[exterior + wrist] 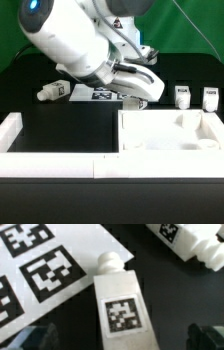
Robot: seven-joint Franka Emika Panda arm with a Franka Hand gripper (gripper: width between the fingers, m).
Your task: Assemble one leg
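The leg's narrow end needs to stay free for the white panel. My gripper should grip the leg by its tagged body (pixel 125 318).
In the wrist view a white leg (pixel 120 300) with a square tag lies on the black table, its narrow end pointing away from the gripper. My gripper (pixel 122 339) is open, with its dark fingers (pixel 40 336) on either side of the leg's tagged end, not touching it. In the exterior view the gripper (pixel 138 94) is low over the table behind the large white panel (pixel 135 139) and hides part of this leg. Another leg (pixel 53 92) lies at the exterior view's left. Two more legs (pixel 183 96) (pixel 210 97) lie at its right.
The marker board (pixel 92 93) lies beside the gripper and shows in the wrist view (pixel 40 269). A second leg (pixel 190 243) lies close by in the wrist view. A white rail (pixel 20 128) runs along the front left.
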